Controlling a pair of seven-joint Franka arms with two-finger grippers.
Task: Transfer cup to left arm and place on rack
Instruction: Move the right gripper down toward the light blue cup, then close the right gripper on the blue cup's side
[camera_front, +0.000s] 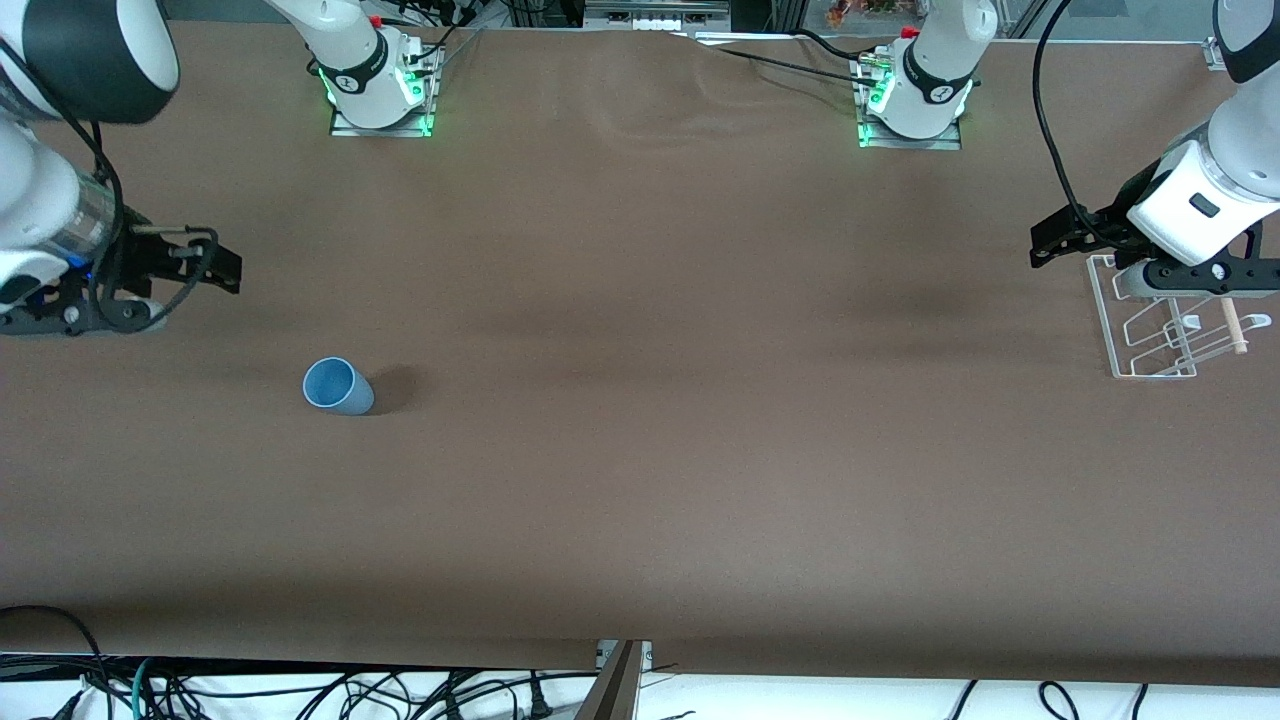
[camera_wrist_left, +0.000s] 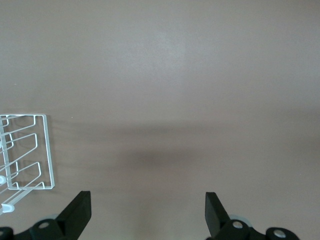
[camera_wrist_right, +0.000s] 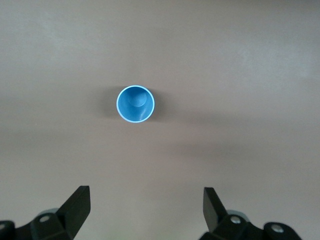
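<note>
I should next grab the cup by its rim (camera_front: 326, 361) with my right gripper, so that the light-blue cup's base (camera_front: 356, 406) stays free for my left gripper to take.
The light-blue cup (camera_front: 338, 386) stands upright, mouth up, on the brown table toward the right arm's end. It also shows from above in the right wrist view (camera_wrist_right: 135, 104). My right gripper (camera_front: 120, 295) hangs open and empty above the table beside the cup, apart from it; its jaws (camera_wrist_right: 146, 192) stand wide. My left gripper (camera_front: 1155, 265) is open and empty over the edge of the rack (camera_front: 1150, 330) at the left arm's end. In the left wrist view, the open left gripper (camera_wrist_left: 148, 197) has bare table between its fingertips and the rack (camera_wrist_left: 27, 150) to one side.
The rack's light wooden dowel (camera_front: 1235, 325) lies along its outer side. The two arm bases (camera_front: 380, 85) (camera_front: 915, 95) stand at the table's edge farthest from the front camera. Cables hang below the nearest table edge.
</note>
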